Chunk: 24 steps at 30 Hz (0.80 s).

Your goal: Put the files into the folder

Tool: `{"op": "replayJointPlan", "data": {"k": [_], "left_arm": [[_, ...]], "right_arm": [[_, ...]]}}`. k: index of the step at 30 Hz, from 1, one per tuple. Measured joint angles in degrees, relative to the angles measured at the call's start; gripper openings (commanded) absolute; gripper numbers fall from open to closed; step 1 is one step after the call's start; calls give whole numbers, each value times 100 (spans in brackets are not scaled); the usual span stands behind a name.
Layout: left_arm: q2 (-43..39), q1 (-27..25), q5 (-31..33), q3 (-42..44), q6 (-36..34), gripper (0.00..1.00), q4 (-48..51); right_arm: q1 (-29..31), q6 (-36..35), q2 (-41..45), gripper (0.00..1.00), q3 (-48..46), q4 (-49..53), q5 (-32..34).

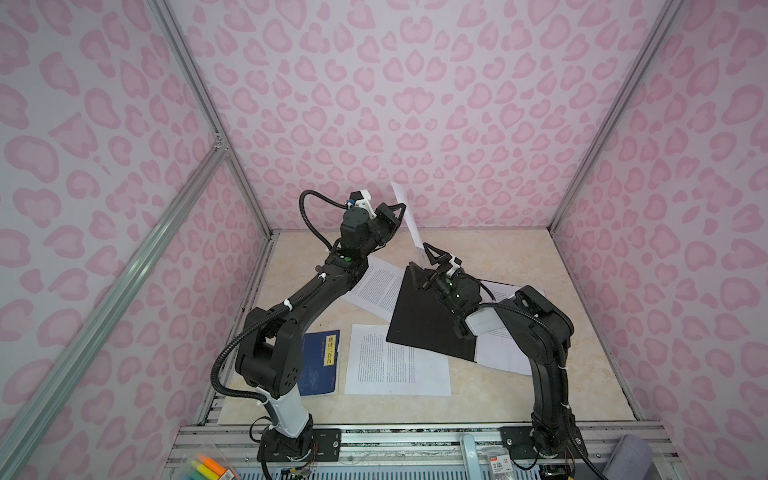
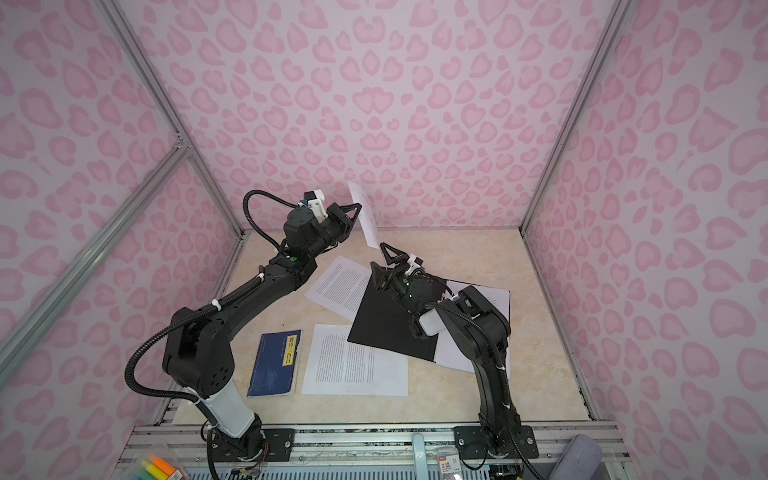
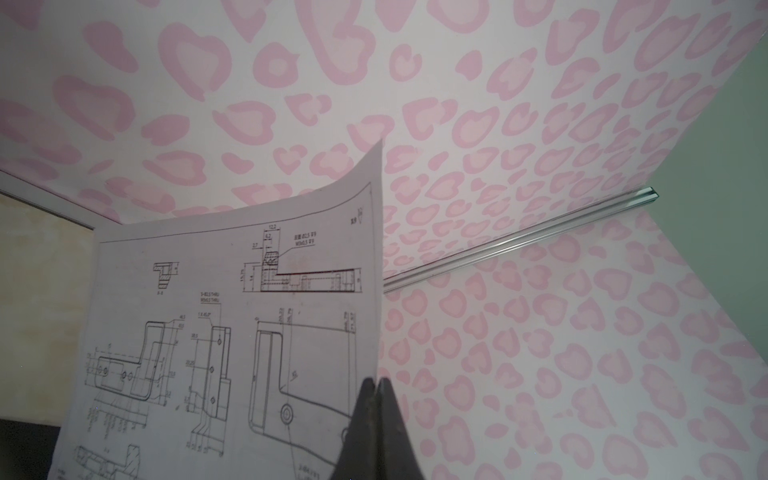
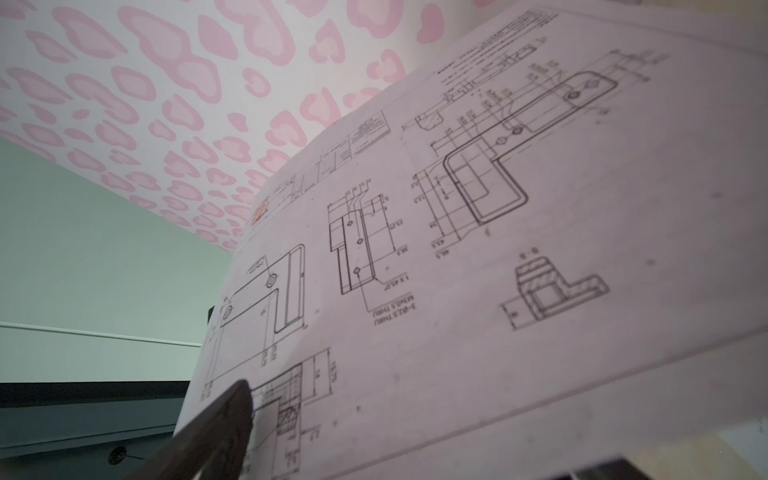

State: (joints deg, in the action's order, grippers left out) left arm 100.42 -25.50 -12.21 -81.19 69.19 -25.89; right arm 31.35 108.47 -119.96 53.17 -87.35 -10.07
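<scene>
I will grab the file sheet's edge (image 1: 417, 240) next to the small drawing with my right gripper next. The opposite edge stays free to go into the folder (image 1: 419, 320).
My left gripper (image 1: 402, 205) (image 2: 358, 205) (image 3: 376, 380) is shut on the edge of a white file sheet (image 1: 406, 220) (image 2: 365, 218) (image 3: 232, 332) printed with technical drawings. It holds the sheet upright in the air near the back wall. My right gripper (image 1: 424, 262) (image 2: 384, 262) stands open at the sheet's lower corner, above the far corner of the folder (image 1: 419, 320) (image 2: 382, 328), which lies open with its black inside up. In the right wrist view the sheet (image 4: 457, 249) fills the middle and right of the frame and only one finger (image 4: 224, 424) shows clearly. More files (image 1: 395, 361) (image 1: 374, 286) (image 1: 503, 353) lie flat around the folder.
A dark blue book with a yellow label (image 1: 320, 361) (image 2: 276, 361) lies at the front left beside the left arm's base. Pink patterned walls close in the table on three sides. A box of markers (image 1: 212, 465) sits below the front metal rail (image 1: 415, 436).
</scene>
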Motion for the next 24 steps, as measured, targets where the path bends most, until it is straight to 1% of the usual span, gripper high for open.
{"op": "replayJointPlan", "data": {"k": [4, 12, 16, 18, 20, 22, 24], "left_arm": [[-85, 33, 2, 264, 15, 4, 22], [-612, 179, 103, 981, -42, 4, 11], [-691, 251, 166, 1150, -94, 4, 13], [-734, 267, 179, 1237, -103, 4, 13], [-789, 267, 216, 1327, -160, 4, 13], [-844, 284, 245, 1394, -188, 4, 15], [-896, 299, 278, 1458, -227, 4, 22]], "right_arm": [[-76, 39, -4, 84, 0, 2, 20], [-109, 153, -31, 67, -9, 4, 85], [-109, 234, -57, 58, -9, 2, 79], [-107, 269, -74, 56, -9, 7, 76], [-101, 297, -76, 51, -15, 4, 68], [-96, 313, -83, 49, -15, 4, 57], [-87, 343, -94, 43, -15, 2, 35]]}}
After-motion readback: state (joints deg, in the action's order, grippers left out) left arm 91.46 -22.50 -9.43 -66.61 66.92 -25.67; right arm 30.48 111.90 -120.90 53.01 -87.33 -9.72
